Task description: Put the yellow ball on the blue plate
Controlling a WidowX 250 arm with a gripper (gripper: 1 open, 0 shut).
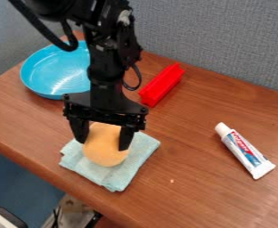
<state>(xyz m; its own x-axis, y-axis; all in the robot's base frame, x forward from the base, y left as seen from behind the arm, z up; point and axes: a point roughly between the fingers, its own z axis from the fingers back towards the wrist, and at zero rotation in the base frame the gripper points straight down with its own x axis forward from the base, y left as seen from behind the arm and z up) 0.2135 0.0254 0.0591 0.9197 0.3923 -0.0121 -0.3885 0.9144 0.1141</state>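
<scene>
The fingers reach the ball's middle on either side, above the teal cloth, so my gripper should close. Closing now would hold the yellow ball's wide middle [103, 146].
The yellow ball [103, 146], orange-yellow and egg-shaped, rests on a square teal cloth [110, 161] near the table's front edge. My gripper [103, 135] points straight down over it, open, with one black finger on each side of the ball's upper half. Whether the fingers touch the ball I cannot tell. The blue plate [46, 71] sits at the back left of the table, behind the arm, with nothing in the part I can see.
A red block [162, 84] lies behind and to the right of the arm. A white toothpaste tube [245, 150] lies at the right. The brown table's front edge [35, 156] runs just left of the cloth.
</scene>
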